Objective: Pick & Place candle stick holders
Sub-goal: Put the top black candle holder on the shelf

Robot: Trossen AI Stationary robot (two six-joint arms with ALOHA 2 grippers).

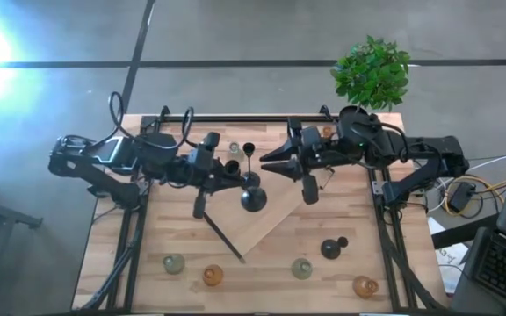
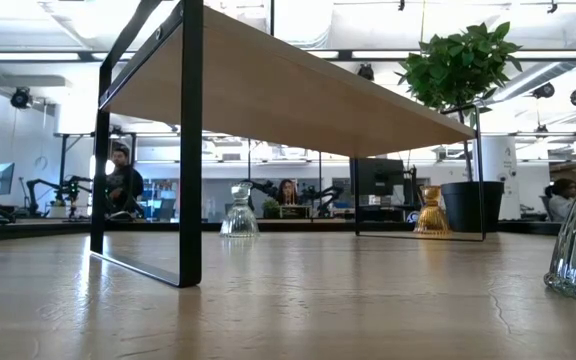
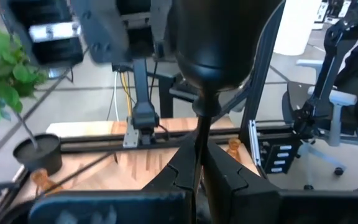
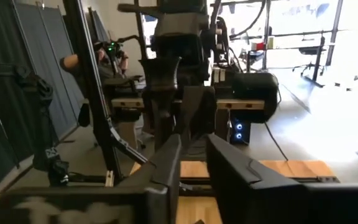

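Note:
The black holder should go on the wooden shelf, so my right gripper will next grab it by its neck under the cup (image 4: 162,111).
A black candle stick holder (image 1: 252,186) with a thin stem and a round base hangs above the table's middle, and my left gripper (image 1: 235,174) is shut on it. In the left wrist view its wide round end (image 3: 216,43) fills the space above the fingers. My right gripper (image 1: 267,165) stands close on the holder's right side and points at it. Its fingers are a little apart, and the right wrist view shows nothing between them (image 4: 192,146). Another black holder (image 1: 334,247) stands upright on the table at the near right. My left gripper pinches the black holder's thin stem (image 3: 199,140) between its two fingers. The fingers come level from the table's left and lie across the stem. The holder is lifted clear of the table, with its wide round end above the fingers.
A raised wooden shelf (image 2: 288,95) on a black frame (image 2: 190,150) stands over the table's middle. Glass holders stand along the near edge (image 1: 173,263) (image 1: 213,276) (image 1: 301,269) (image 1: 365,286), and two more at the far side (image 1: 234,149) (image 1: 327,133). A potted plant (image 1: 372,75) is at the far right.

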